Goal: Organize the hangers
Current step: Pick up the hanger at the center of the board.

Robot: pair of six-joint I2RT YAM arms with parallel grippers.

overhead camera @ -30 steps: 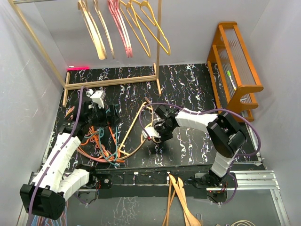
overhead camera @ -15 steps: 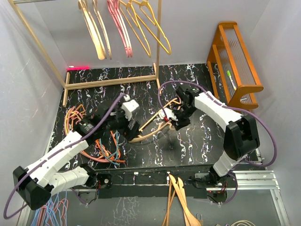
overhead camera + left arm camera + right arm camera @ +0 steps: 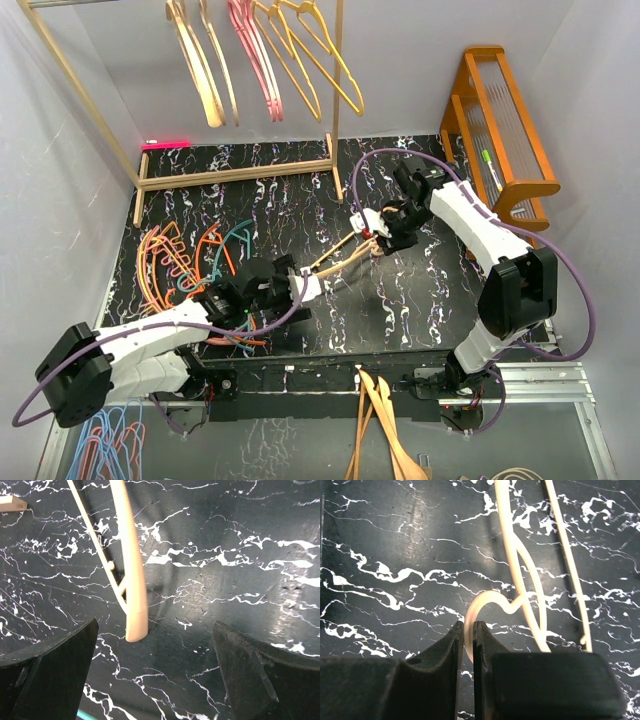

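Observation:
My left gripper grabs the tan hanger's shoulder end [image 3: 136,620] next, opposite the hook [image 3: 322,272], so the hanger goes on the rack by its free hook.
A tan hanger [image 3: 335,264] slants across the middle of the black marbled table. My right gripper [image 3: 380,238] is shut on its hook [image 3: 485,602], which sits pinched between the two fingers [image 3: 468,627]. The hanger's lower end [image 3: 135,620] hangs above the table just ahead of my left gripper [image 3: 155,630], which stands wide open with nothing between its fingers [image 3: 300,290]. A heap of orange and teal hangers [image 3: 190,262] lies at the left of the table. Pink, yellow and tan hangers [image 3: 265,60] hang on the rack at the back.
The wooden rack's base [image 3: 235,175] crosses the back of the table. An orange wooden stand [image 3: 500,130] is at the right. Light wooden hangers [image 3: 380,420] lie below the arm bases, and thin blue and pink wire hangers [image 3: 110,445] lie at bottom left.
My right gripper has carried the tan hanger's hook toward the back right. My left arm has swung from the heap toward the near middle, to the hanger's lower end.

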